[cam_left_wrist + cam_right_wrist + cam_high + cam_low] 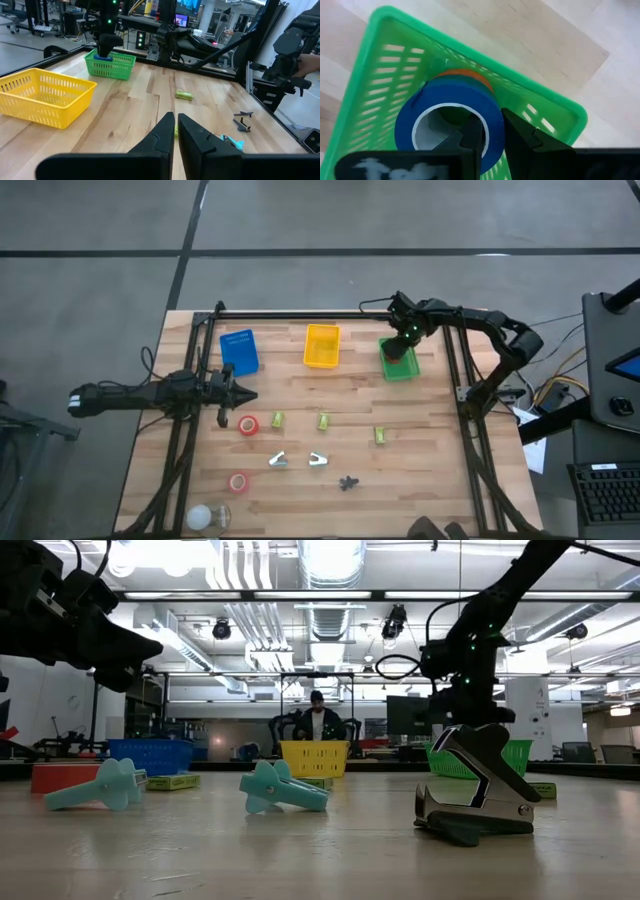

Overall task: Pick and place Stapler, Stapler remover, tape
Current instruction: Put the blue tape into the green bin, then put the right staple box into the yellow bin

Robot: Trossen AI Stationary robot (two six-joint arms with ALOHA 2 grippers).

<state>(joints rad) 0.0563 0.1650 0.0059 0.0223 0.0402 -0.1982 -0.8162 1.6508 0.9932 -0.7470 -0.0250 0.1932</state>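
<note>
The blue roll is over the orange roll (465, 75) inside the green rim and would stay in the basket, so the robot's right gripper needs to let go of the blue roll.
My right gripper (492, 131) is shut on a blue tape roll (445, 102) over the green basket (398, 366) at the table's far right. An orange roll (465, 75) shows under the blue one. Two red tape rolls (248, 424) (238, 482) lie flat on the table's left half. Two teal staple removers (278, 461) (318, 460) and a black one (348, 482) lie near the front. Three small green boxes of staples lie mid-table. My left gripper (245, 393) waits shut at the left, above the table. My right gripper has one finger (470, 137) inside the blue roll's core and the other (522, 136) outside, pinching the roll's wall (492, 120) between them. The fingers point down from above. The roll lies level at about the basket's rim (102, 57); whether it rests on the orange roll I cannot tell.
A blue basket (238, 352) and a yellow basket (321, 345) stand to the left of the green one along the far edge. A white ball-like thing (200, 516) and a clear roll (221, 514) sit at the front left corner. A person (317, 720) stands beyond the table.
</note>
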